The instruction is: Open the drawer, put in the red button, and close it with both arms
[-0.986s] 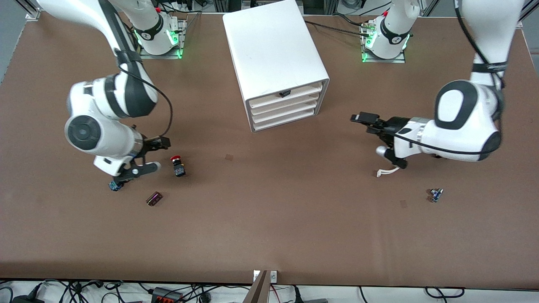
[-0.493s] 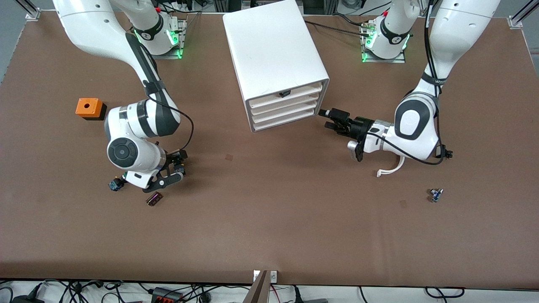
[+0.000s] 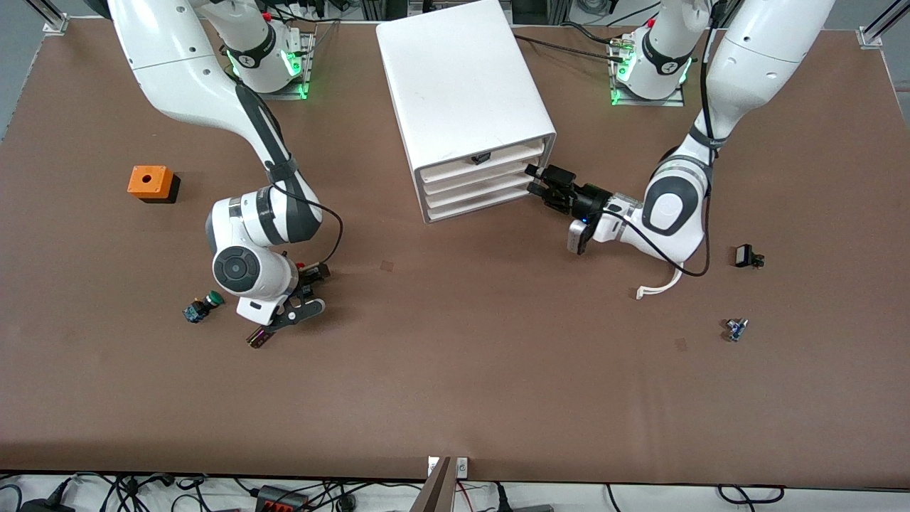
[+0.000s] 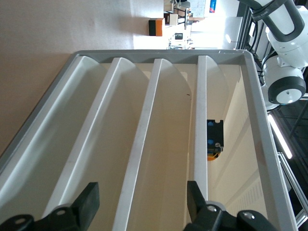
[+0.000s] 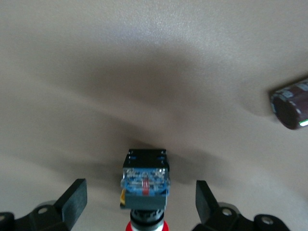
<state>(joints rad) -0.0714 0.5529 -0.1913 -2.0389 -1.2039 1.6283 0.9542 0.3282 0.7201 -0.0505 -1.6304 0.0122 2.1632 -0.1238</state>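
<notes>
I should close my right gripper on the button now: the blue-black body [image 5: 146, 185] above the red cap [image 5: 164, 226] is between my fingers, so I would hold the button if I closed now.
The red button [image 5: 144, 185] lies on its side on the table, red cap toward my right wrist camera and blue-black body away from it. My right gripper [image 5: 142, 202] is open and low, one finger on each side of the button, not touching it. In the front view the button [image 3: 303, 269] is mostly hidden under that gripper [image 3: 313, 288]. The white drawer unit [image 3: 462, 78] stands at the table's middle with all its drawers shut. My left gripper [image 3: 538, 180] is open and empty at the drawer fronts' corner toward the left arm's end. The left wrist view shows that gripper [image 4: 143, 207] facing the drawer fronts [image 4: 144, 144], with a blue-dotted black switch block showing through the gap above the top drawer's front, off to one side.
A green-capped button [image 3: 201, 307] and a dark purple cylinder [image 3: 259, 336] lie close to my right gripper; the cylinder also shows in the right wrist view [image 5: 291, 108]. An orange box [image 3: 151, 182] sits toward the right arm's end. A white clip [image 3: 657, 288], a black part [image 3: 746, 256] and a small blue part [image 3: 736, 328] lie toward the left arm's end.
My right gripper has come down around the red button. My left gripper has moved across to the drawer unit's front. The arms' moves uncovered the orange box, the green button and the black part.
</notes>
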